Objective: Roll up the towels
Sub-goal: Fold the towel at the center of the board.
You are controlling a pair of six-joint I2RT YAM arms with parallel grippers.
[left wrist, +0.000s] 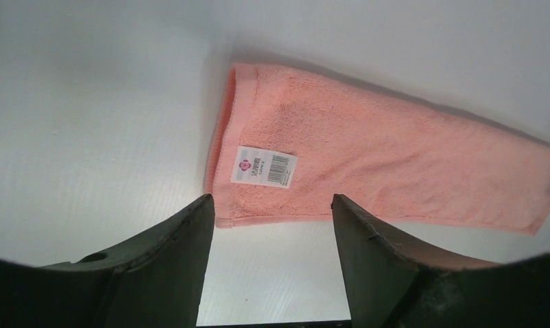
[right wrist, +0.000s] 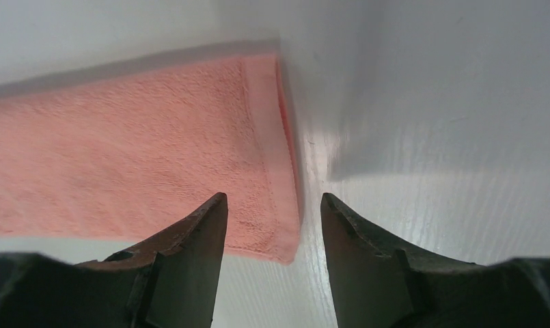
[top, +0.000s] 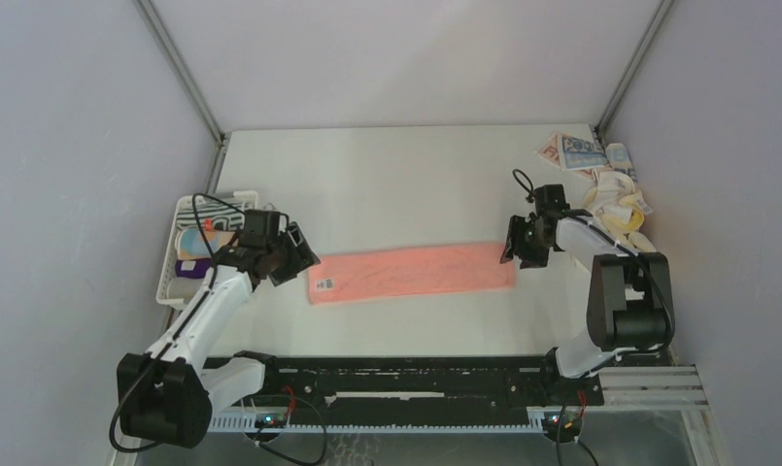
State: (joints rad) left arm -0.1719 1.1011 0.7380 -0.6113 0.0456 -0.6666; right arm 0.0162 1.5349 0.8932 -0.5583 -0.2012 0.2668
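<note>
The salmon-pink towel should be folded toward the labeled end (top: 315, 282) for rolling, so next I need to grip it with my right gripper by its unlabeled short end (top: 510, 275).
A salmon-pink towel (top: 411, 272) lies flat as a long folded strip across the middle of the table. Its left end carries a white label (left wrist: 264, 166). My left gripper (top: 296, 254) hovers open and empty just off that left end; the towel's corner (left wrist: 224, 220) shows between its fingers. My right gripper (top: 515, 250) hovers open and empty over the towel's right end (right wrist: 275, 157), whose near corner lies between the fingers. More towels, cream-yellow and blue-printed (top: 600, 180), are heaped at the back right.
A white slotted basket (top: 170, 254) stands at the left edge behind my left gripper, holding rolled towels, one purple (top: 190, 267). The grey enclosure walls close in on both sides.
</note>
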